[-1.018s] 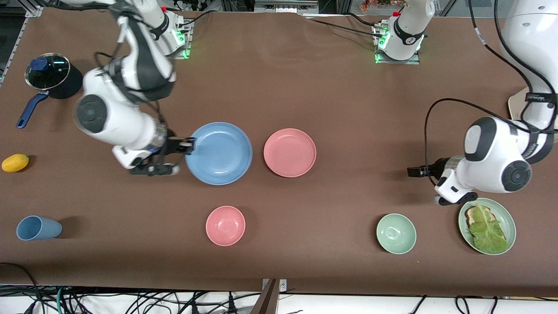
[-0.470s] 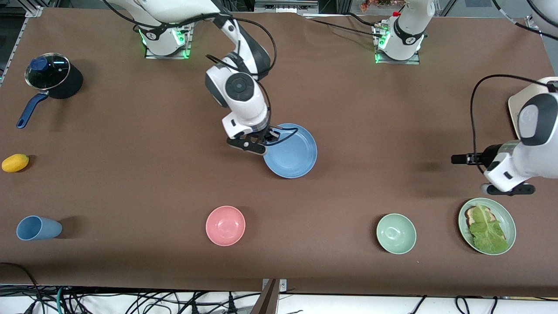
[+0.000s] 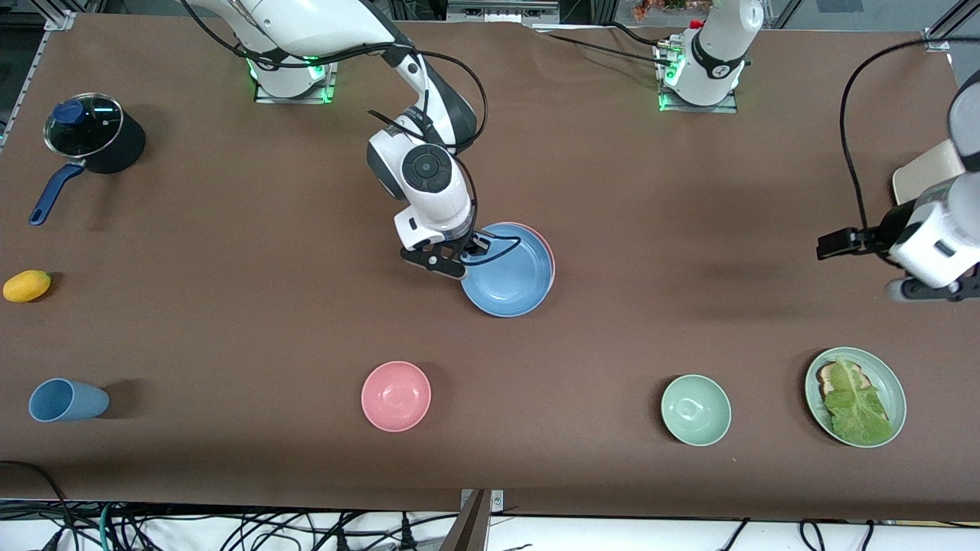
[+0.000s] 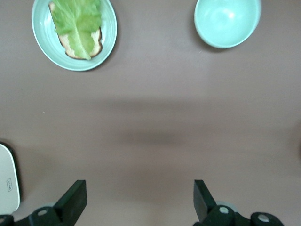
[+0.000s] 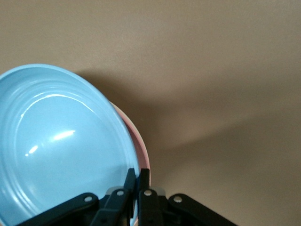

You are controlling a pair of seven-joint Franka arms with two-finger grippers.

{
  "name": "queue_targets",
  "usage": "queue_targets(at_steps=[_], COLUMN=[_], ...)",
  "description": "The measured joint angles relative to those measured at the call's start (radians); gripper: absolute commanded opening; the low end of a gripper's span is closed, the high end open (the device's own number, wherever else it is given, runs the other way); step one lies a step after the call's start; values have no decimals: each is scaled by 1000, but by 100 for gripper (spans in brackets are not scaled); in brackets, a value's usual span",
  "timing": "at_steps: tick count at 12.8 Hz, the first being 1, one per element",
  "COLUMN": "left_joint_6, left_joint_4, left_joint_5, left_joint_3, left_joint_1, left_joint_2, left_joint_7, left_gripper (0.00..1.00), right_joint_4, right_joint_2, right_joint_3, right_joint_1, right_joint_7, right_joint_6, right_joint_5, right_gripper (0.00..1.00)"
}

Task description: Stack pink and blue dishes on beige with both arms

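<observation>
The blue plate (image 3: 509, 272) nearly covers the pink plate (image 3: 548, 252) beside my fingers and would settle there. It is time for my right gripper to open now.
The sky blue plate (image 3: 509, 272) sits over the salmon pink plate (image 3: 548, 252) in the middle of the table, and only a thin pink rim shows past its edge. My right gripper (image 3: 473, 249) is shut on the blue plate's rim. In the right wrist view its fingertips (image 5: 138, 176) pinch the blue plate (image 5: 61, 146), with the pink rim (image 5: 138, 146) just beneath. The beige cutting board (image 3: 922, 172) lies at the left arm's end of the table, mostly hidden by that arm. My left gripper (image 3: 823, 246) hangs open and empty over bare table beside the beige cutting board (image 4: 7, 179).
Along the camera-side edge stand a blue cup (image 3: 65, 400), a small pink bowl (image 3: 396, 396), a pale green bowl (image 3: 695, 409) and a green plate with lettuce (image 3: 855, 396). A yellow fruit (image 3: 27, 285) and a lidded dark pot (image 3: 92, 138) sit at the right arm's end.
My right gripper carried the blue plate from the right arm's side to over the pink plate, covering it. My left arm drew back toward its end of the table, away from the lettuce plate.
</observation>
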Motion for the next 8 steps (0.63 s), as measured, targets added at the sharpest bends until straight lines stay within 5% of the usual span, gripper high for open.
queue_targets(at_steps=[2, 5, 6, 8], left_joint_6=[-2, -14, -24, -30], left_joint_4=[-1, -3, -4, -7], left_joint_5=[-3, -29, -40, -43], left_joint_3=[24, 28, 29, 30], left_joint_1=[-46, -73, -72, -68], left_joint_2=[-63, -102, -102, -102], left_joint_7=[1, 1, 1, 1], left_gripper=[100, 100, 100, 100], right_joint_4=[1, 1, 1, 11], right_joint_2=[5, 7, 7, 7], right_joint_3=[1, 1, 1, -2], right_joint_1=[2, 2, 1, -1], right_joint_7=[0, 3, 10, 38], right_joint_6=[1, -1, 0, -1], right_joint_5=[0, 0, 0, 0], right_gripper=[7, 86, 100, 100])
